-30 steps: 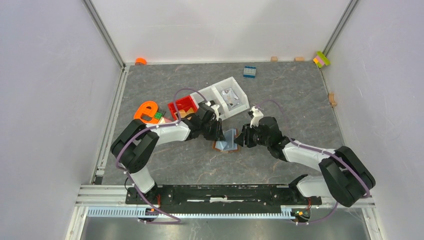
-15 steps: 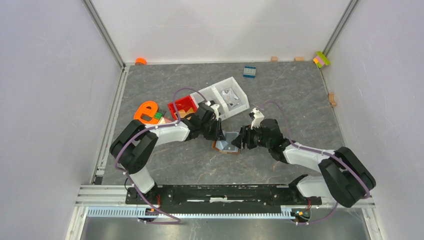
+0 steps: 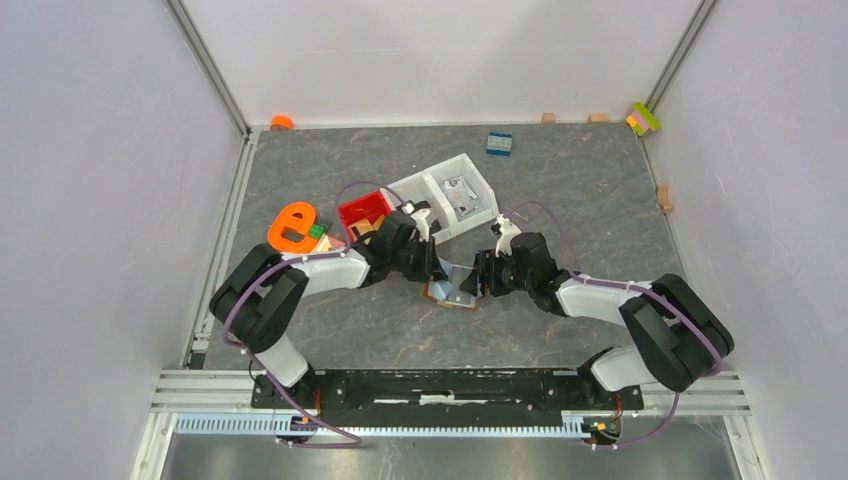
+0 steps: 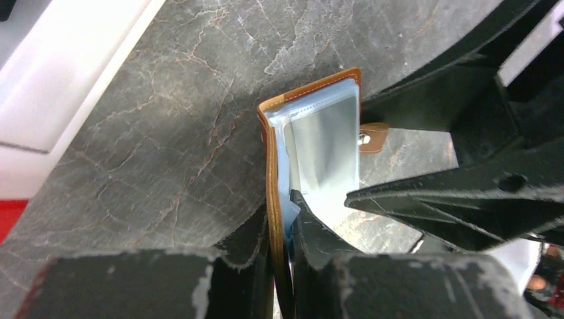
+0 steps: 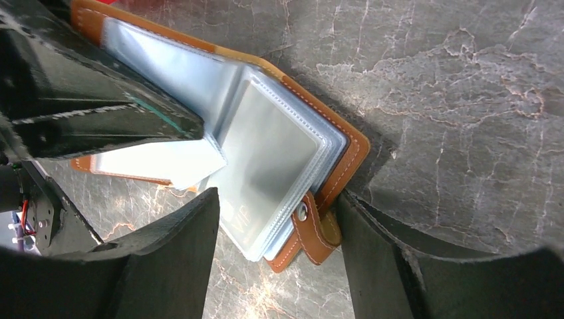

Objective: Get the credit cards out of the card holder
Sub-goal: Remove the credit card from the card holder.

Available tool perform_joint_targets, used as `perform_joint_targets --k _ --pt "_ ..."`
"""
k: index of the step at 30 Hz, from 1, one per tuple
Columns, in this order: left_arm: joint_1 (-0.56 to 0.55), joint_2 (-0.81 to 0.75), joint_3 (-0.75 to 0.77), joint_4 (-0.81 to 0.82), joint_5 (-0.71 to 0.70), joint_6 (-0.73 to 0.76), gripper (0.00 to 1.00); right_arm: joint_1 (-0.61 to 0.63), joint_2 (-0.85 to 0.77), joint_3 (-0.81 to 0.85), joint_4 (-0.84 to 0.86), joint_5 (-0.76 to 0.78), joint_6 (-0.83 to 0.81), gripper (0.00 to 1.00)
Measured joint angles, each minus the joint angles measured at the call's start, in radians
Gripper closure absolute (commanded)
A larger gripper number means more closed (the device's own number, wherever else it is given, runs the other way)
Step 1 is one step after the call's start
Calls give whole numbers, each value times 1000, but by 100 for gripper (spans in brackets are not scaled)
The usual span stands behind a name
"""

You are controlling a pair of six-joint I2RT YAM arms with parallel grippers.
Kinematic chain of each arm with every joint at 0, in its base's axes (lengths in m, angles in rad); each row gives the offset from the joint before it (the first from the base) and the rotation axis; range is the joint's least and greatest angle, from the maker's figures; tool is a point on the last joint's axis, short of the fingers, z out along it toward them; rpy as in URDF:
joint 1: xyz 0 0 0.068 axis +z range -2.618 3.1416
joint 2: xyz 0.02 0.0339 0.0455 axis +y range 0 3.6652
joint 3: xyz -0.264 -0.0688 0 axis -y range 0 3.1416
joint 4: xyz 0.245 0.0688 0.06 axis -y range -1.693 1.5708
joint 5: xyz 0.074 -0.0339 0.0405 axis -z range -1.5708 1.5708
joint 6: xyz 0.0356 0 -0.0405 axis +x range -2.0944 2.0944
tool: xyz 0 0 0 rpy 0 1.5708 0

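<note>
My left gripper's fingers are shut around the brown cover and the pale blue edge, so the card holder [image 3: 452, 292] would come up if I lifted my left gripper now.
The brown card holder [image 3: 452, 292] lies open on the table between my two grippers. My left gripper [image 3: 430, 272] is shut on one cover [image 4: 271, 159], with a pale blue card corner [image 4: 290, 214] pinched beside the pad. Clear sleeves [image 4: 326, 139] fan out from the cover. My right gripper [image 5: 276, 219] is open and straddles the other cover [image 5: 336, 133] at its strap tab [image 5: 312, 234]. One finger [image 5: 399, 266] touches the tab side; the other stands apart from the sleeves. A silvery card marked VIP [image 5: 247, 216] sits in a sleeve. No orange-tan card shows.
A white bin [image 3: 452, 192] and a red bin [image 3: 364, 211] stand just behind the left gripper. An orange object [image 3: 294, 226] lies to their left. A blue brick [image 3: 499, 143] lies farther back, with small blocks along the back and right walls.
My right gripper has moved down, closing in on the card holder until its jaws straddle the strap end. My left arm has shifted slightly left, still holding the cover.
</note>
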Motion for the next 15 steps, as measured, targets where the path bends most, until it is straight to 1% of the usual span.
perform_joint_targets --k 3,4,6,8,11,15 --pt "24 -46 -52 56 40 -19 87 0 -3 3 -6 3 0 29" --pt "33 -71 -74 81 54 -27 88 0 -11 1 -8 6 0 26" --pt "46 -121 -114 130 77 -45 88 0 -53 -18 1 10 0 14" --pt "59 -179 -155 185 97 -64 89 -2 -124 -51 11 16 7 9" --pt "71 -255 -204 270 124 -88 89 -7 -214 -81 36 21 11 7" --pt "76 -331 -256 386 163 -105 89 -15 -300 -117 100 3 20 7"
